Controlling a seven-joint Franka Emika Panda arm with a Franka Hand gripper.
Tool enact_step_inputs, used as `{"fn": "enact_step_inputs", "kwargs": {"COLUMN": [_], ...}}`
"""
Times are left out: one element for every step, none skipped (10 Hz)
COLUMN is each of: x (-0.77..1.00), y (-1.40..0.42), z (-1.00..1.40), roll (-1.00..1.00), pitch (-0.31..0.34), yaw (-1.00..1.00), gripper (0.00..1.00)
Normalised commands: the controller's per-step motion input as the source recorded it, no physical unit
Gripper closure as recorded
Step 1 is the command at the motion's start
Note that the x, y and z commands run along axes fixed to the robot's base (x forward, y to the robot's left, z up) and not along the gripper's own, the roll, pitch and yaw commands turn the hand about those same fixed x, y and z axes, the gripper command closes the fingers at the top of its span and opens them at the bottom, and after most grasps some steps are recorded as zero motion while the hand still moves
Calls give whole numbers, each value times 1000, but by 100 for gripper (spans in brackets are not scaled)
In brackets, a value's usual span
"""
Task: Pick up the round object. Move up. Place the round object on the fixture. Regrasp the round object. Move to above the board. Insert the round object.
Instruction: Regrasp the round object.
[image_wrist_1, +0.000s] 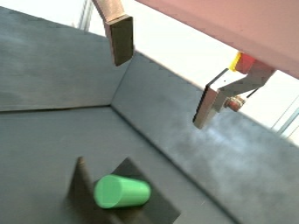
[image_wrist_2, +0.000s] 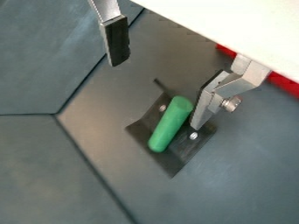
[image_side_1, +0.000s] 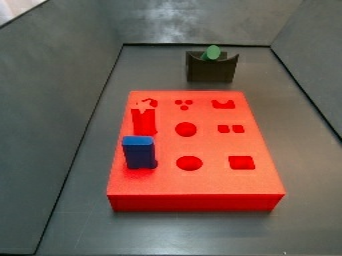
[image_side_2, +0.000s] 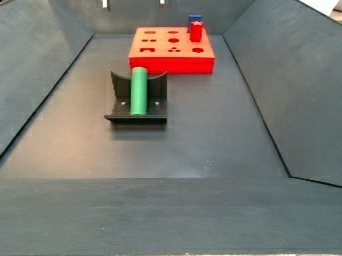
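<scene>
My gripper grabs the green peg by its curved side next, so its flat end stays free to enter the board's round hole.
The green peg lies on its side in the notch of the dark fixture. In a side view it shows end-on on the fixture, beyond the red board. My gripper is open and empty, hovering above the peg and the fixture. Both fingers hang high above the peg, well apart. In a wrist view the gripper is above and beyond the peg. Only the tips of the gripper's fingers show in the side views, at the top edge of one.
The board carries a blue square block and a red peg near one edge, also seen in a side view. Dark sloped walls enclose the grey floor on all sides.
</scene>
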Motion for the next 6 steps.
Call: {"fn": "enact_step_inputs", "kwargs": {"x": [69,83,87,90,90,78], "y": [-33,-36,-39,-42,-29,-26], "z": [-5,-13,-16,-11,-10,-4], "roll": [1000,971,776,516,343,216], "pitch": [98,143,149,146,135,104], "yaw": [39,66,81,111,132,153], "gripper": [0,0,0,0,0,0]}}
